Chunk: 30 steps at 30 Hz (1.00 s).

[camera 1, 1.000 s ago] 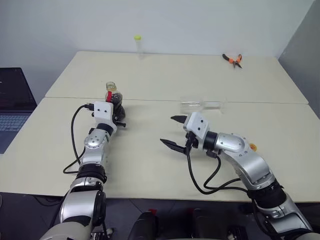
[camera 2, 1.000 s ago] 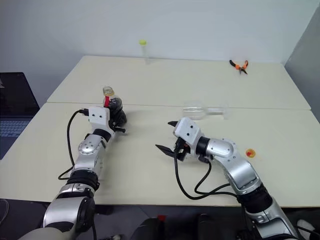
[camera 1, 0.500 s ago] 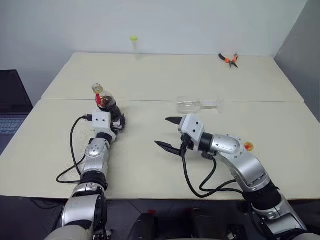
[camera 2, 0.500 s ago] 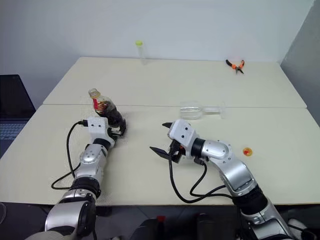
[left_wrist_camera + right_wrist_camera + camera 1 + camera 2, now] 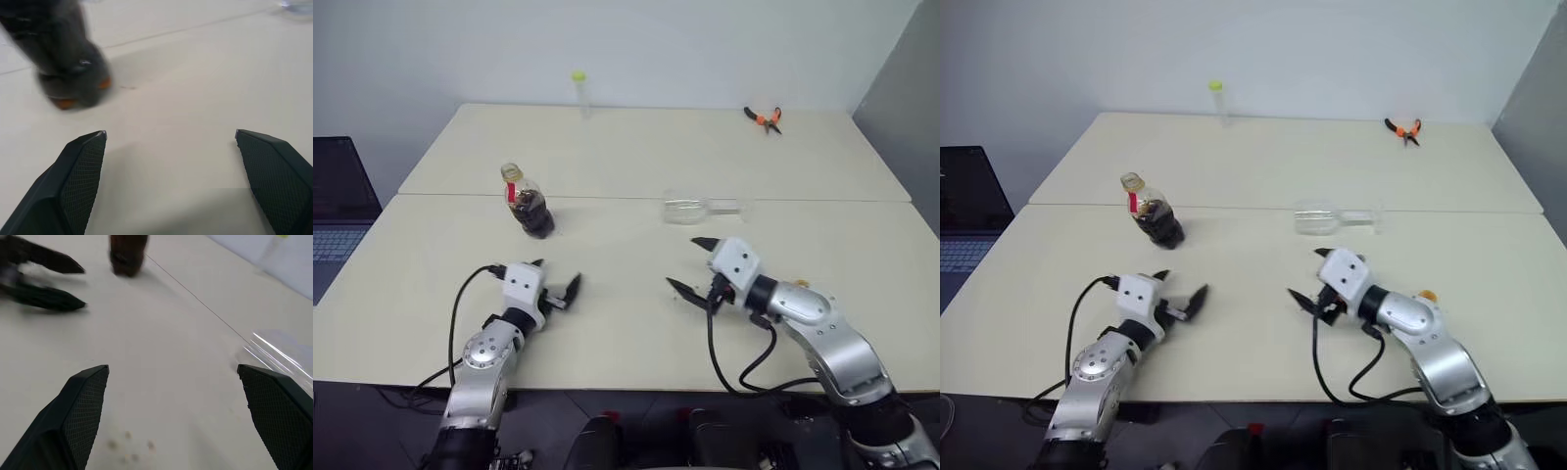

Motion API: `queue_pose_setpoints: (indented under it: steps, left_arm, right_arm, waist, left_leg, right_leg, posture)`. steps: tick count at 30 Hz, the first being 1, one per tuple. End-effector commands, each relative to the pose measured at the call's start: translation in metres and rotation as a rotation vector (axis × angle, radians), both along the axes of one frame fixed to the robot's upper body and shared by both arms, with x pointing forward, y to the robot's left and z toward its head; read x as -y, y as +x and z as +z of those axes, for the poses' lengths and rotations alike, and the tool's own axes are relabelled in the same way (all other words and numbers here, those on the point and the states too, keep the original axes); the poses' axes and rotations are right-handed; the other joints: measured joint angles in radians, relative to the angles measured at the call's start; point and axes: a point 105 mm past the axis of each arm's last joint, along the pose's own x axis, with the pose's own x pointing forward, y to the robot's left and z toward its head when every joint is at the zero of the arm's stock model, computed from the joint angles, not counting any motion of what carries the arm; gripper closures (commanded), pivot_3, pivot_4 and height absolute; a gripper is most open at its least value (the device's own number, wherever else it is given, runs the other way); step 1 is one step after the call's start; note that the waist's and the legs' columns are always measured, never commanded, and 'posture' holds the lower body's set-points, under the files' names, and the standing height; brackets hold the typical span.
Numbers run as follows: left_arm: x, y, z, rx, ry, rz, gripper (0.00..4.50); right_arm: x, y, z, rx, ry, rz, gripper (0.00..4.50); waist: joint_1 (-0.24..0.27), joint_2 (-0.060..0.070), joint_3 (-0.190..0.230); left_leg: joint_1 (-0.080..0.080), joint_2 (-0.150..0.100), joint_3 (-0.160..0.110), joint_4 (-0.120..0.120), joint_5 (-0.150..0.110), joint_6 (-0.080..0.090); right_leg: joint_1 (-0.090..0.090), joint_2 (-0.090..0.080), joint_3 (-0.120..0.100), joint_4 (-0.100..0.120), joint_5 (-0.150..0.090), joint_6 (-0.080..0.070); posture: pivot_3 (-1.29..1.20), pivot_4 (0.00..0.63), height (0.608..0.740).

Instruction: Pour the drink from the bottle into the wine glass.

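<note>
The dark drink [image 5: 537, 219] fills the lower body of the bottle and the bottle's top is open, so my left gripper should next grab that lower body [image 5: 534, 213] to pour.
The bottle [image 5: 530, 204] stands alone on the table left of centre, its neck leaning a little to the left, with the dark drink [image 5: 537, 219] filling its lower body. The wine glass [image 5: 699, 207] lies on its side near the table's middle seam, and I can make out no liquid in it. My left gripper [image 5: 556, 284] is open over bare table, well in front of the bottle and apart from it; its wrist view shows the bottle [image 5: 68, 63] at the upper left, outside the gap between the fingertips [image 5: 80, 171]. My right gripper [image 5: 682, 262] is open in front of the glass [image 5: 279, 352], holding nothing.
A small orange round thing [image 5: 1422, 295] lies by my right forearm. Orange pliers [image 5: 767, 117] and a slim tube with a yellow cap [image 5: 578, 90] sit at the far edge. A laptop [image 5: 337, 211] stands off the table's left side.
My left gripper has let go of the bottle, opened, and pulled back toward the near edge. The bottle stays standing. My right gripper has shifted to the right, still open.
</note>
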Motion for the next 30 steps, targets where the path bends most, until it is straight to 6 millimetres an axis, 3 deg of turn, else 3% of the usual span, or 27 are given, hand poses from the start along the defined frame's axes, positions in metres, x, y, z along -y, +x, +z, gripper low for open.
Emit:
queue_pose_setpoints:
  steps: [1,7,15,24,30]
  left_arm:
    - [0.021,0.002,0.033,0.055,-0.013,-0.147,0.03]
    - [0.04,0.013,0.063,0.05,0.021,-0.367,0.03]
    - [0.056,0.019,0.067,0.023,0.037,-0.525,0.03]
    - [0.061,0.024,0.071,0.041,0.032,-0.541,0.03]
    - [0.065,0.027,0.074,0.054,0.028,-0.543,0.03]
  right_arm:
    - [0.018,0.016,0.019,0.239,-0.139,-0.124,0.0]
    - [0.022,0.052,0.018,0.452,-0.452,-0.211,0.0]
    - [0.034,0.107,0.014,0.6,-0.723,-0.31,0.0]
    - [0.033,0.143,0.003,0.687,-0.901,-0.319,0.0]
    - [0.029,0.156,-0.003,0.693,-0.94,-0.327,0.0]
  waist:
    - [-0.003,0.0,0.0]
    - [-0.011,0.0,0.0]
    - [-0.01,0.0,0.0]
    - [-0.013,0.0,0.0]
    - [-0.025,0.0,0.0]
  left_leg:
    - [0.0,0.0,0.0,0.0,0.0,0.0]
    - [0.001,0.002,0.004,-0.001,0.001,-0.001]
    - [0.001,0.002,0.009,0.0,0.001,-0.003]
    - [0.001,0.003,0.011,0.0,0.001,-0.003]
    - [0.001,0.003,0.012,-0.001,0.002,-0.003]
  right_leg:
    - [0.0,0.001,0.0,0.0,0.0,0.0]
    - [-0.001,0.007,0.002,0.001,0.0,0.0]
    - [-0.002,0.006,0.004,0.0,0.0,-0.001]
    - [-0.003,0.006,0.005,0.001,0.0,-0.001]
    - [-0.003,0.006,0.006,0.002,0.0,-0.001]
  posture:
    - [0.0,0.15,0.74]
    - [0.0,0.15,0.74]
    - [0.0,0.15,0.74]
    - [0.0,0.15,0.74]
    - [0.0,0.15,0.74]
